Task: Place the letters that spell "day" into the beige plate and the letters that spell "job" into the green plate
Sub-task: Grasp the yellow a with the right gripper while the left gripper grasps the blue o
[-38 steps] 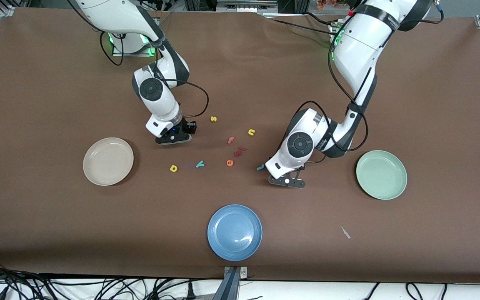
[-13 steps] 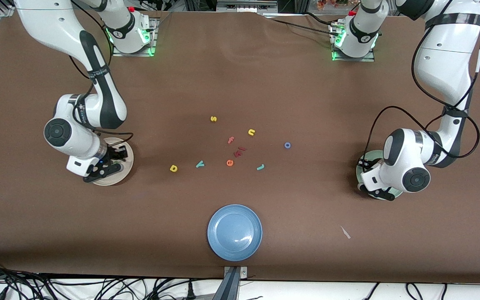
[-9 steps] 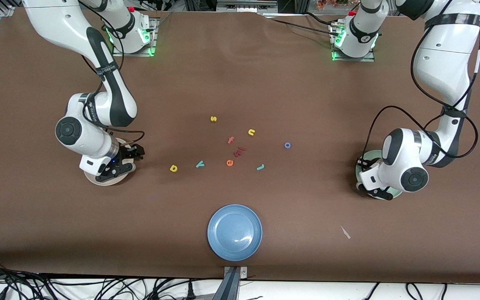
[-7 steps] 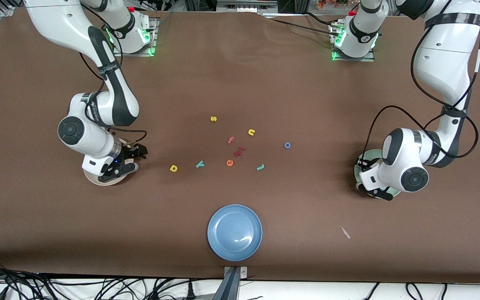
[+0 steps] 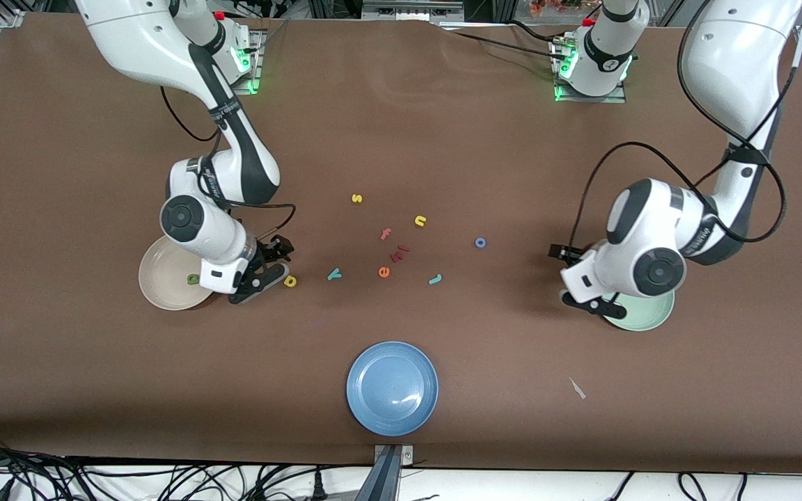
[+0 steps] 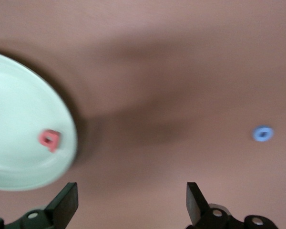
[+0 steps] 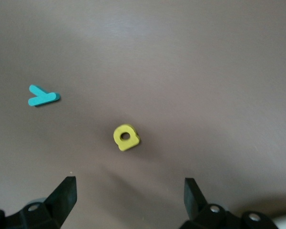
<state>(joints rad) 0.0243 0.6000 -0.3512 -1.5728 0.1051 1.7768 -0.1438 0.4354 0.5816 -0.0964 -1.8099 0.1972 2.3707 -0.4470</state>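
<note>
The fingers of my right gripper stop short of the yellow letter, so they need to move about 4 cm down and about 3 cm across toward it before they close on it.
The beige plate holds an olive-green letter. My right gripper hangs open and empty just past that plate's rim, over the table beside the yellow looped letter. The teal y lies a little farther toward the middle. The green plate holds the pinkish-red b. My left gripper is open and empty over bare table beside it. The blue o and teal j lie mid-table.
A yellow s, yellow n, salmon f, orange e and dark red bits lie among the letters. A blue plate sits near the front edge. A paper scrap lies near it.
Both grippers opened over their plates and swung off toward the middle of the table. The olive-green letter is now in the beige plate and the b in the green plate.
</note>
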